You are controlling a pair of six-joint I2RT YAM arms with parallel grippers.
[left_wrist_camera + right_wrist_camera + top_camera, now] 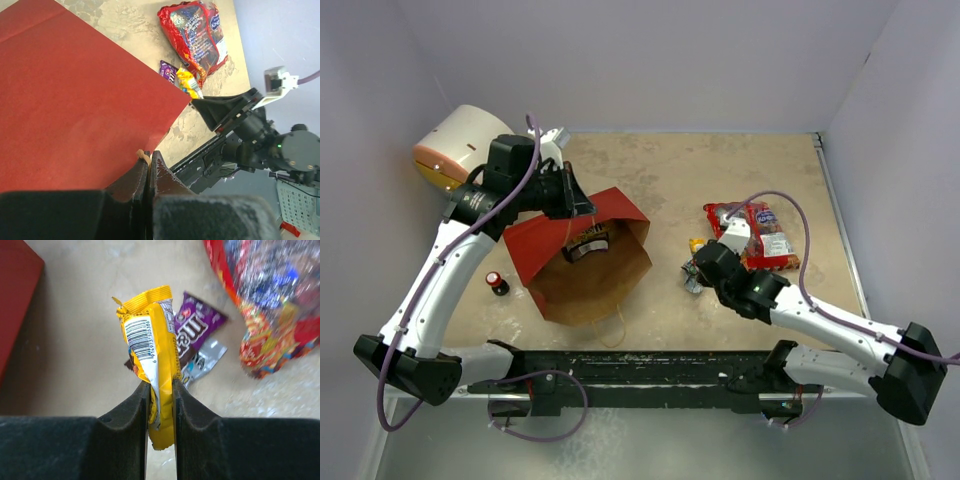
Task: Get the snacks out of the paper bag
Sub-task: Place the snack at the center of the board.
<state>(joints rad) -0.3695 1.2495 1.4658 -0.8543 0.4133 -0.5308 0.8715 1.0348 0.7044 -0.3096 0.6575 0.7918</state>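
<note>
The yellow candy packet is above the purple and silvery wrappers and would fall onto them if I opened now. My right gripper should keep holding the packet while it moves about 7 cm down and about 3 cm to the right first, then let go.
The paper bag (535, 250), red outside and brown inside, lies on its side with its mouth toward the arms; its red face (75, 100) fills the left wrist view. A dark packet (588, 245) lies inside. My left gripper (582, 205) (148, 157) is shut on the bag's string handle (142, 154) at the upper rim. Over the table right of the bag, my right gripper (698, 265) (161, 385) is shut on the yellow candy packet (152, 340). Under it lie a purple wrapper (197, 327) and a silvery wrapper (205, 360). The large red-and-clear bag (755, 235) (270, 305) lies just beyond.
A white drum with an orange-yellow end (460, 145) stands at the back left, behind my left arm. A small dark, red-topped object (497, 283) stands on the table left of the bag. Grey walls close in the back and both sides.
</note>
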